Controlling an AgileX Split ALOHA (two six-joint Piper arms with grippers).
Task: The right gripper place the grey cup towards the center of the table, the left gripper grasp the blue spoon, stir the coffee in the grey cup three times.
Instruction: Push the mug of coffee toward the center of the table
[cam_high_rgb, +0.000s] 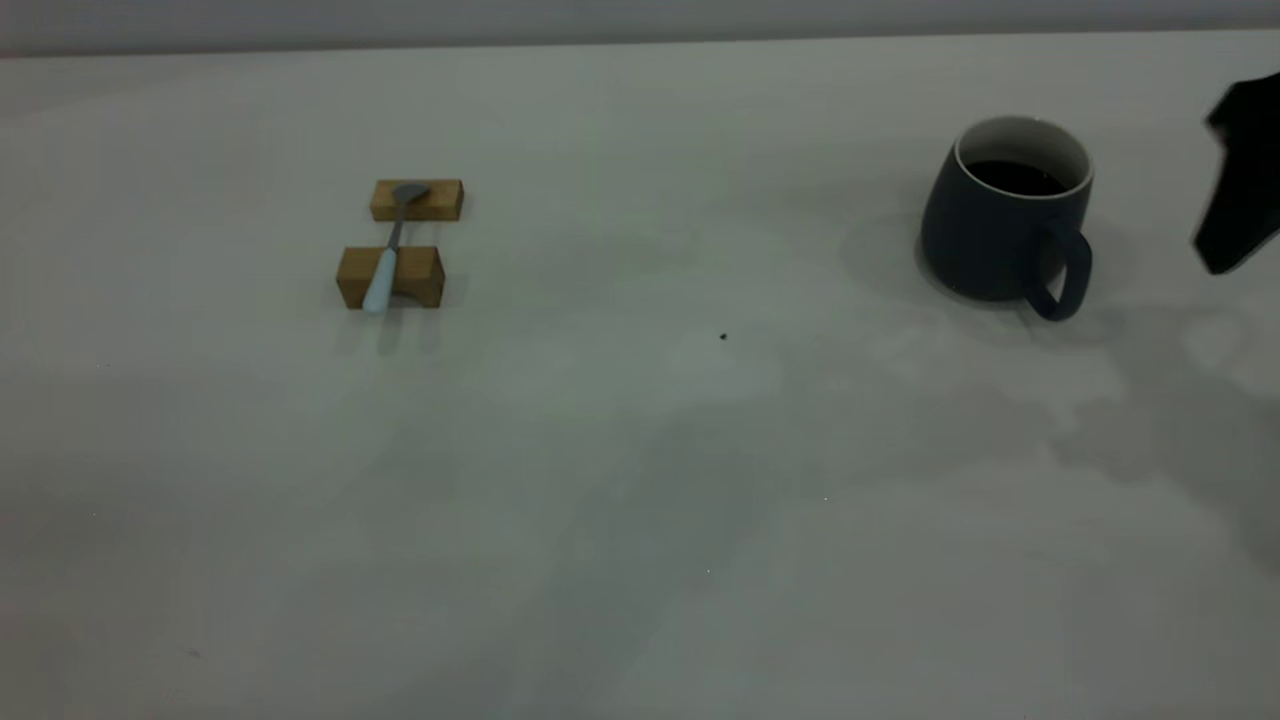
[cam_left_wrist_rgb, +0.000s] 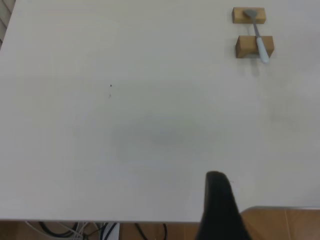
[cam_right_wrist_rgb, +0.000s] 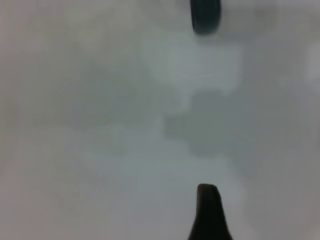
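Observation:
I need to place the grey cup towards the center of the table, so I should next grab the cup with my right gripper by its handle (cam_high_rgb: 1075, 283) (cam_right_wrist_rgb: 205, 17).
The grey cup (cam_high_rgb: 1005, 225) stands upright at the table's (cam_high_rgb: 640, 480) right side, its handle turned toward the front, with dark coffee (cam_high_rgb: 1015, 178) inside. My right gripper (cam_high_rgb: 1240, 180) hovers just right of the cup, apart from it and partly cut off by the picture's edge. In the right wrist view the right gripper (cam_right_wrist_rgb: 207, 210) is over bare table, and a dark bit of the cup (cam_right_wrist_rgb: 205, 15) shows far off. The blue spoon (cam_high_rgb: 383, 270) lies across two wooden blocks at the left. The left gripper (cam_left_wrist_rgb: 218, 200) is near the table's edge, far from the spoon (cam_left_wrist_rgb: 259, 42).
Two brown wooden blocks (cam_high_rgb: 417, 200) (cam_high_rgb: 392, 277) carry the spoon, bowl on the farther one. A tiny dark speck (cam_high_rgb: 723, 337) lies mid-table. The table's edge (cam_left_wrist_rgb: 150, 220), with cables and wooden floor beyond it, shows in the left wrist view.

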